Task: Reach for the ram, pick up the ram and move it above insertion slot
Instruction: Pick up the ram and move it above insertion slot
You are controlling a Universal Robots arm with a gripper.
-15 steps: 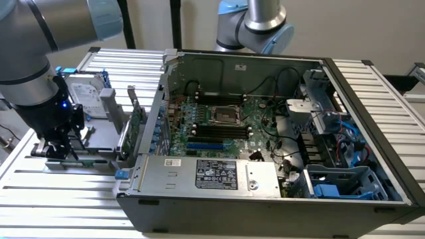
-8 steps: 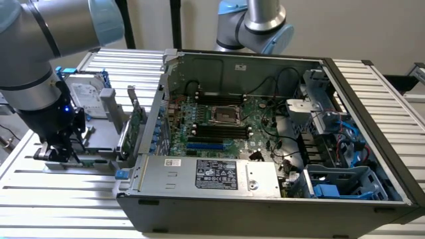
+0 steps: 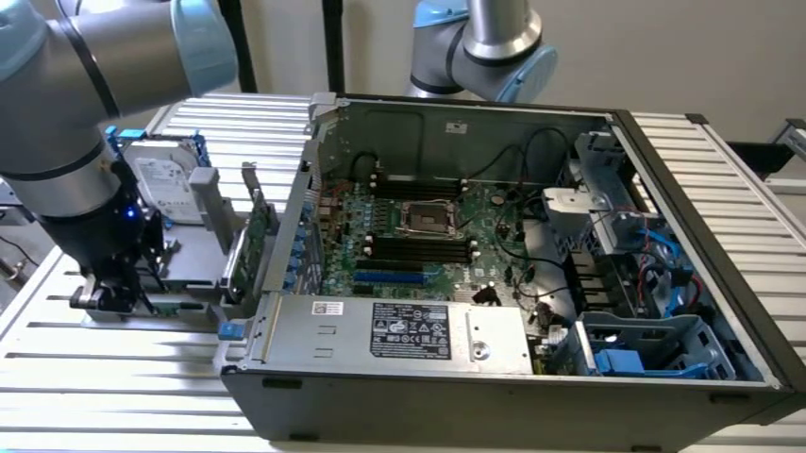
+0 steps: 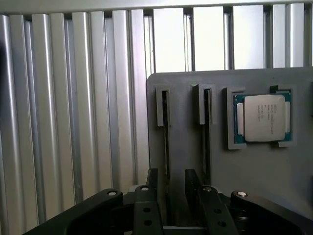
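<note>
I will next grab the ram by its open middle part [image 4: 167, 182] to pick it up, because a grey bracket wraps closely around the ram's end in the holder.
In the wrist view the ram [image 4: 167, 142] shows edge-on as a thin dark strip standing in a slot of the grey holder [image 4: 254, 176]. My gripper [image 4: 171, 188] is open, with one black finger [image 4: 151, 188] on each side of the strip's near end and a gap to each. In the exterior view the gripper [image 3: 116, 288] is low over the holder [image 3: 189, 269], to the exterior view's left of the open computer case [image 3: 504, 377]. The black memory slots [image 3: 416, 249] lie on the green motherboard inside the case.
A second edge-on strip [image 4: 207, 132] stands in the neighbouring holder slot, and a CPU chip [image 4: 263, 117] lies in a pocket beside it. A hard drive [image 3: 166, 184] stands behind my gripper, and a green upright card [image 3: 259, 236] stands between my gripper and the case. A second arm [image 3: 485, 47] is behind the case.
</note>
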